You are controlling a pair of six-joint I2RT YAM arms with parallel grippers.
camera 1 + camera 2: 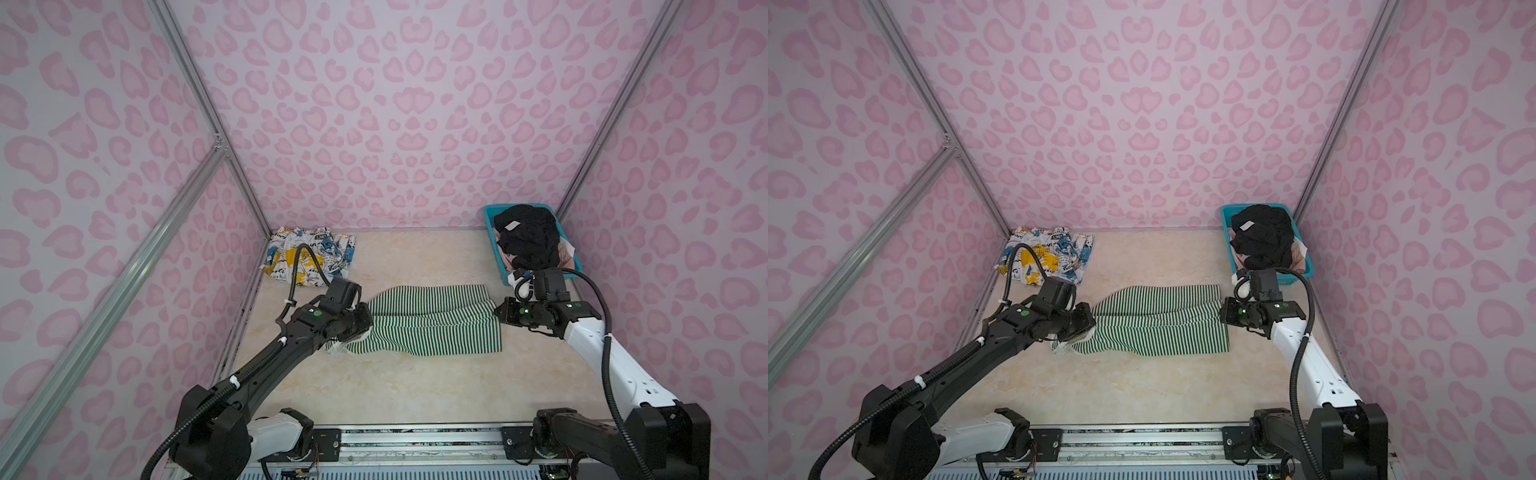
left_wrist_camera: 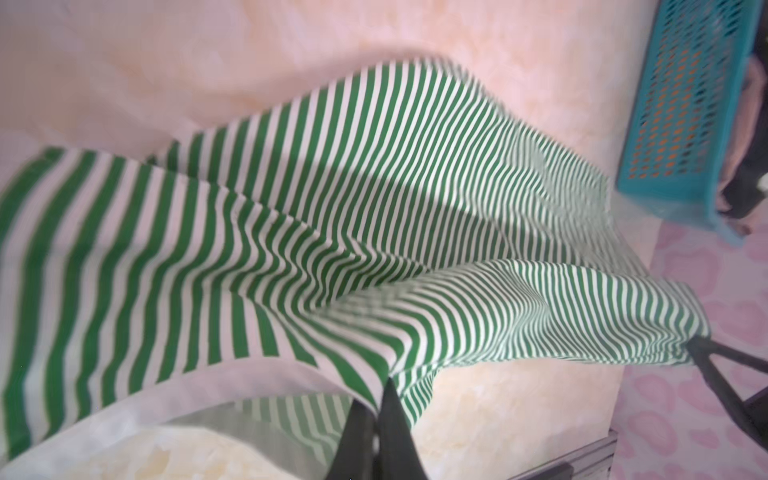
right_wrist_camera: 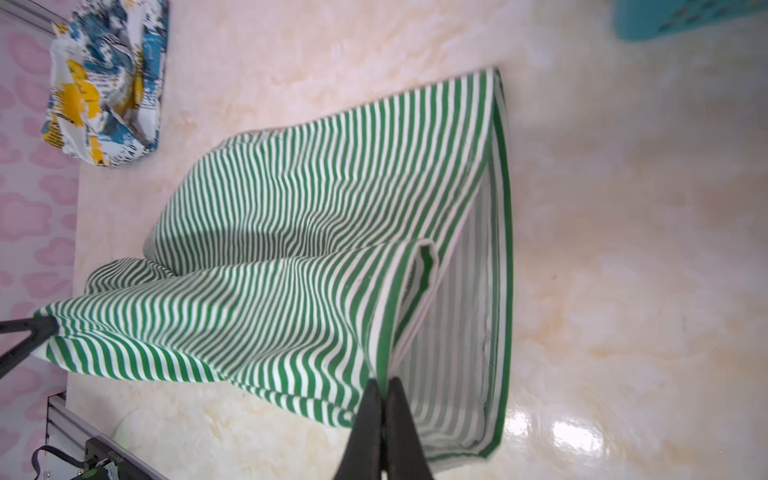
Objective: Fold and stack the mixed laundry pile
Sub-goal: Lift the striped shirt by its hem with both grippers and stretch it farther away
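Observation:
I should keep the green hem in my right gripper and move it about 6 cm back toward my base and about 4 cm down first, then let go. The hem would come down short if I let go now, folded onto the lower layer of the striped top.
The green-and-white striped top [image 1: 432,328] [image 1: 1163,324] lies across the middle of the table, its near edge lifted at both ends. My left gripper [image 1: 369,328] [image 1: 1091,326] [image 2: 380,395] is shut on its left end. My right gripper [image 1: 498,312] [image 1: 1223,311] [image 3: 384,384] is shut on the green hem at its right end. The cloth [image 2: 332,228] [image 3: 291,249] sags between the two grips. A white garment with blue and yellow splashes [image 1: 309,255] [image 1: 1046,255] [image 3: 108,83] lies folded at the back left. A black garment [image 1: 528,237] [image 1: 1264,235] and a pale pink one [image 1: 567,254] [image 1: 1299,253] fill the basket.
The teal mesh basket [image 1: 490,218] [image 1: 1226,218] [image 2: 685,104] [image 3: 665,20] stands at the back right against the wall, just behind my right wrist. Pink patterned walls close in the table on three sides. A metal rail [image 1: 415,432] runs along the front edge.

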